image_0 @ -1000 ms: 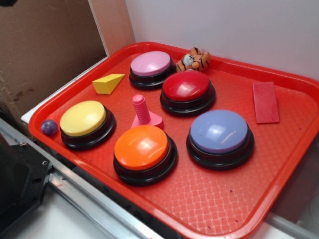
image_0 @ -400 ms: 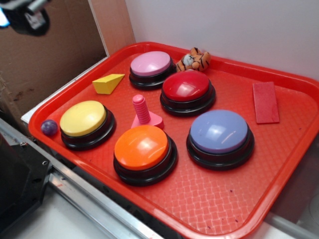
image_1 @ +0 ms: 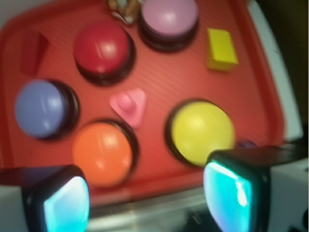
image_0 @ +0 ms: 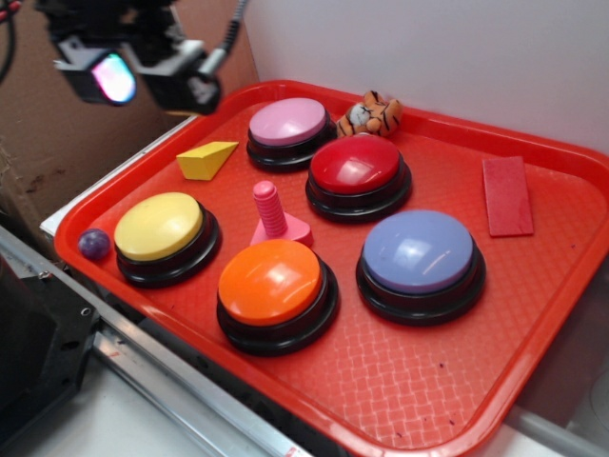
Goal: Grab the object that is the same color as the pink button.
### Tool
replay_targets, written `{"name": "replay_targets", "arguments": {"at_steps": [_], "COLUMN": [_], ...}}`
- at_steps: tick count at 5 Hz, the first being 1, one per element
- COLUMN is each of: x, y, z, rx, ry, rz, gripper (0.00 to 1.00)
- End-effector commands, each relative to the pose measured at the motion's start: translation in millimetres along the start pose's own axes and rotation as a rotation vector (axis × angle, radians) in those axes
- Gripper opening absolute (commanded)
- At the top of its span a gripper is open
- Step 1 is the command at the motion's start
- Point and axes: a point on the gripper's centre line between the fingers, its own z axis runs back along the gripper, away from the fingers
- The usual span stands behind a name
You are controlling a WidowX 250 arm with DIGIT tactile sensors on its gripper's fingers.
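Observation:
I will reach the pink object with my gripper and pick it up by its ribbed upright body (image_0: 270,211), because the orange button (image_0: 271,283) is close against the pink object's flat base.
The pink object (image_0: 275,215), a ribbed upright bolt on a flat triangular base, stands mid-tray between the yellow, orange and red buttons; the blurred wrist view shows it from above (image_1: 129,104). The pink button (image_0: 287,129) sits at the tray's back, also in the wrist view (image_1: 169,18). My gripper (image_0: 157,81) hangs high above the tray's back-left corner, well away from the object. In the wrist view the gripper (image_1: 147,198) is open, its glowing cyan pads wide apart with nothing between them.
The red tray (image_0: 533,314) also holds a red button (image_0: 357,171), a lavender-blue button (image_0: 419,259), an orange button (image_0: 274,290), a yellow button (image_0: 162,233), a yellow wedge (image_0: 206,159), a flat red block (image_0: 506,195), a tiger toy (image_0: 369,114) and a purple ball (image_0: 93,244). Cardboard stands at left.
My gripper has come into the exterior view from the upper left and moved right, toward the tray's back-left corner. Nothing on the tray has moved.

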Motion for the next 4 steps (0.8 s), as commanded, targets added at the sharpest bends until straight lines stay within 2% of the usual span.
{"name": "replay_targets", "arguments": {"at_steps": [1, 2, 4], "x": [26, 29, 47], "y": [-19, -16, -5], "z": [-43, -55, -88], "rx": [0.006, 0.002, 0.026], "ry": [-0.056, -0.054, -0.007], "rz": [0.060, 0.095, 0.119], "gripper": [1.00, 1.00, 1.00]}}
